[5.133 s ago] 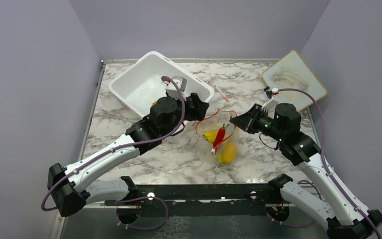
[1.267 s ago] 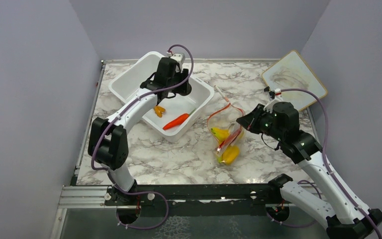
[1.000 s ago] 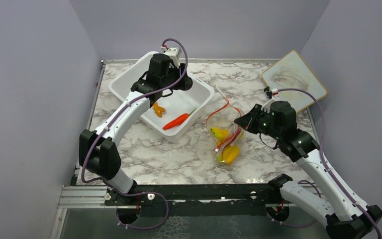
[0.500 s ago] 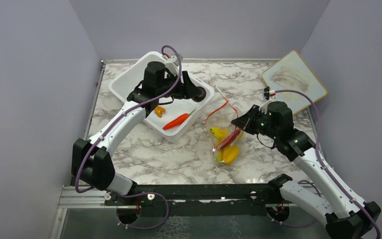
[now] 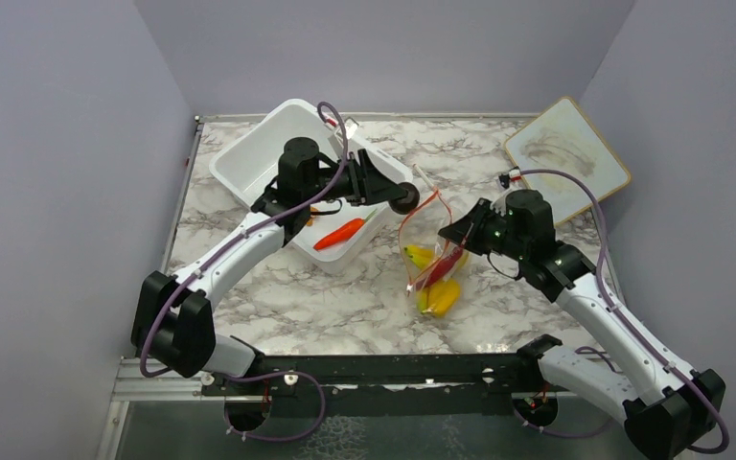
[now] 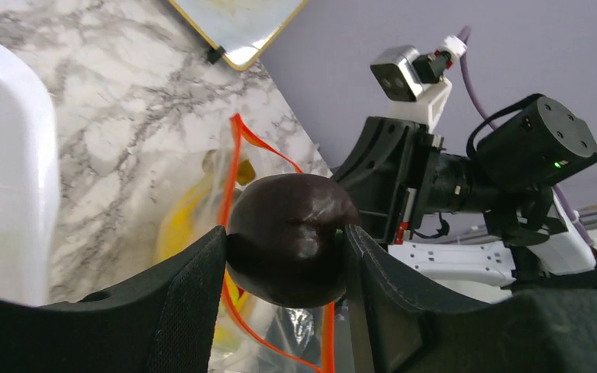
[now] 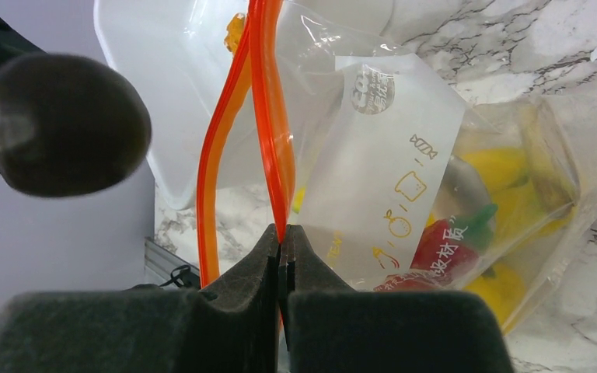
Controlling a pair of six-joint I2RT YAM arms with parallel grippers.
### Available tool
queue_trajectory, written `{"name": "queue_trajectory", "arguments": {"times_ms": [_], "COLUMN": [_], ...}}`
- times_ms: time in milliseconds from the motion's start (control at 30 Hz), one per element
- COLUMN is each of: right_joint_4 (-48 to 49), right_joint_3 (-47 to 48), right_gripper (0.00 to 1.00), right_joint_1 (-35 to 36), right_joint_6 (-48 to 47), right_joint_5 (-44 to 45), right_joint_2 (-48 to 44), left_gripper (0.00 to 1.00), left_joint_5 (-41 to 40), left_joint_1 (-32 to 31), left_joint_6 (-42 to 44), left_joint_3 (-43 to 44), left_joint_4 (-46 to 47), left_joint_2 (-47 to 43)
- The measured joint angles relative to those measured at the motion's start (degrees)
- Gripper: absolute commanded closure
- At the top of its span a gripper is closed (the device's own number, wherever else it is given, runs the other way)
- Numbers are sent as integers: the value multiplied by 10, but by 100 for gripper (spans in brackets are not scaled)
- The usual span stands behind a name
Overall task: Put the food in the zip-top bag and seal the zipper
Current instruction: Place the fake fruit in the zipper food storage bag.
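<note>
The dark brown round fruit hangs outside the bag's red-orange zipper, so my left gripper must move it about 5 cm back toward my base and about 4 cm to the right, into the bag's opening, before releasing.
My left gripper (image 5: 401, 197) is shut on the dark brown round fruit (image 6: 291, 237) and holds it in the air just left of the zip-top bag's mouth. The clear bag (image 5: 433, 261) lies on the marble with a yellow banana (image 5: 409, 257), a red chili (image 5: 447, 263) and a yellow pepper (image 5: 441, 297) inside. My right gripper (image 7: 282, 235) is shut on the red-orange zipper (image 7: 268, 116) and holds the mouth up and open. The orange carrot (image 5: 341, 231) lies in the white tub (image 5: 266, 146). A small orange bit (image 7: 235, 31) lies in the tub too.
The wood-framed whiteboard (image 5: 565, 151) lies at the back right. A small white-and-red stick (image 5: 421, 176) rests on the marble beside the tub's right corner. Purple walls close in the table on three sides.
The left arm has swung right from over the tub to the bag's mouth, carrying the dark fruit. The right gripper has kept its hold on the zipper and shifted slightly left.
</note>
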Motion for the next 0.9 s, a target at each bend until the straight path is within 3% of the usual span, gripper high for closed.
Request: {"name": "queue_trajectory", "arguments": {"times_ms": [267, 400, 600, 900], "right_joint_4": [13, 17, 17, 16], "right_joint_3": [3, 3, 3, 3], "right_gripper": [99, 99, 99, 99], "right_joint_1": [0, 0, 0, 0], "right_joint_6": [1, 0, -1, -1], "right_joint_5": [-11, -12, -11, -11], "right_joint_2": [21, 19, 13, -9], "left_gripper": [62, 58, 44, 35], "left_joint_5": [15, 14, 9, -31], "left_joint_1": [-60, -83, -93, -93], "left_joint_6": [-21, -18, -17, 20], "left_joint_3": [-18, -21, -35, -29], "left_joint_4": [33, 38, 42, -2], "left_joint_2": [7, 11, 23, 28]}}
